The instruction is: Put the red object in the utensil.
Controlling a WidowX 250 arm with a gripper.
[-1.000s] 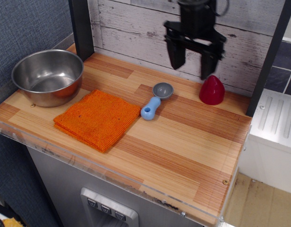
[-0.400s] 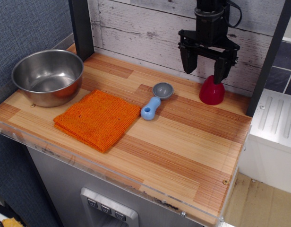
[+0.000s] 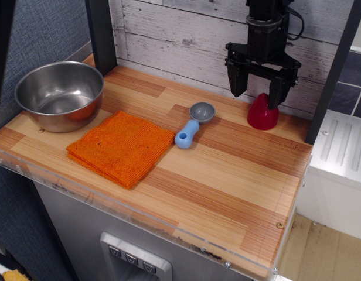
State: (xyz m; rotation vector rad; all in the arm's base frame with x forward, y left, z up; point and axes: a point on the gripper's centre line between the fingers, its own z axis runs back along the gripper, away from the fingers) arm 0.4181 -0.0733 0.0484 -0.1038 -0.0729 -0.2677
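Note:
I will grab the red object by its rounded sides next with my gripper. Then I can put it in the steel bowl (image 3: 60,96).
The red object (image 3: 262,115) is a small glossy dark-red cone standing at the back right of the wooden counter, near the wall. My gripper (image 3: 256,96) hangs open just above and slightly left of it; the right finger (image 3: 275,92) covers its tip, the left finger (image 3: 235,82) is clear to its left. The gripper holds nothing. The utensil (image 3: 59,94), a large shiny steel bowl, stands empty at the far left of the counter.
An orange folded cloth (image 3: 121,147) lies front left, beside the bowl. A small grey scoop with a blue handle (image 3: 192,126) lies mid-counter. A white plank wall runs behind. A dark post (image 3: 101,35) stands behind the bowl, another at the right edge (image 3: 330,76).
My gripper has moved right and down, from above the scoop area to directly over the red cone. It stays open. Nothing else has moved, except for a dark bar that has come into view at the left edge.

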